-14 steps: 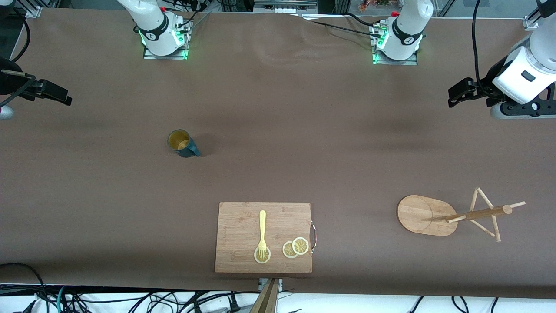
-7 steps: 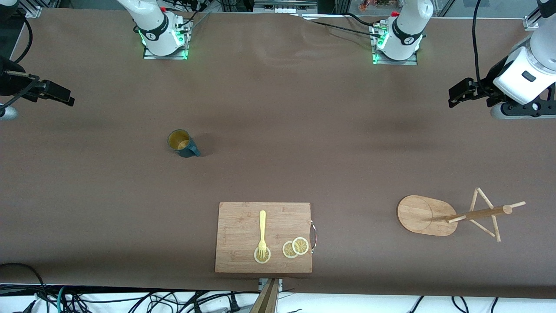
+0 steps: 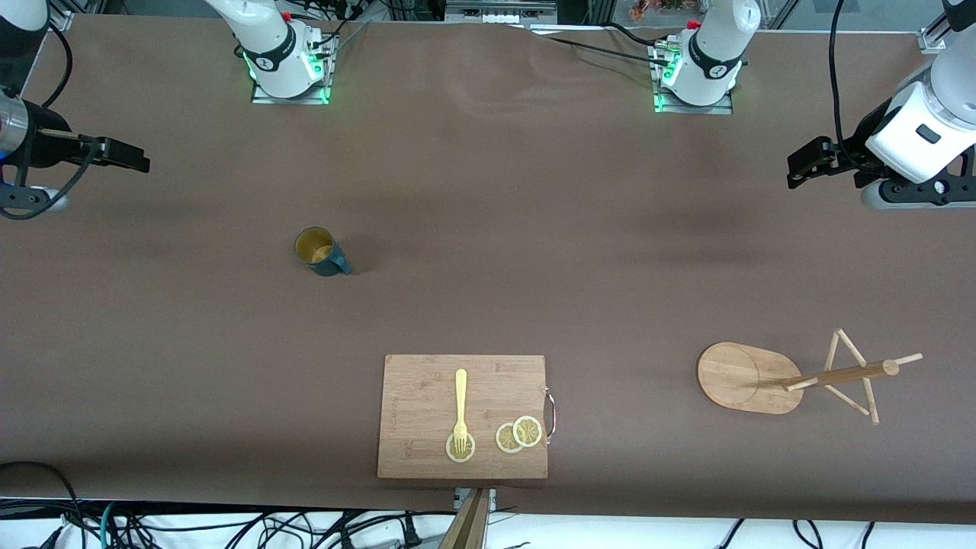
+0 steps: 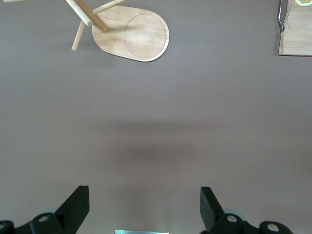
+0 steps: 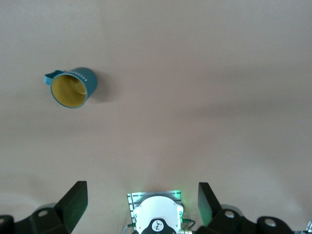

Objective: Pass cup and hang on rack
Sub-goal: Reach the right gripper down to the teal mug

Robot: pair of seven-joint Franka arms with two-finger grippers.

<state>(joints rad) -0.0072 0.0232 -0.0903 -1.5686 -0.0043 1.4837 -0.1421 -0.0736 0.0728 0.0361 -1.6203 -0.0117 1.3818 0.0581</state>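
My right gripper reaches the teal cup and grabs the cup's rim next, leaving its handle free to hang on the rack [image 3: 801, 375].
The dark teal cup [image 3: 320, 252] with a yellowish inside stands upright on the brown table toward the right arm's end; it also shows in the right wrist view [image 5: 72, 87]. The wooden rack [image 3: 801, 375] stands toward the left arm's end, nearer the front camera; its oval base shows in the left wrist view [image 4: 131, 33]. My right gripper [image 3: 137, 159] is open and empty, up in the air at the right arm's end of the table, apart from the cup. My left gripper [image 3: 799, 166] is open and empty, up in the air at the left arm's end.
A rectangular wooden cutting board [image 3: 427, 381] lies near the table's front edge with a yellow fork [image 3: 460, 408] and lemon slices [image 3: 518, 435] on it. Its corner and metal handle show in the left wrist view [image 4: 292, 34].
My right gripper has moved up in the front view and toward the table's middle. The left arm, the cup and the rack have not moved.
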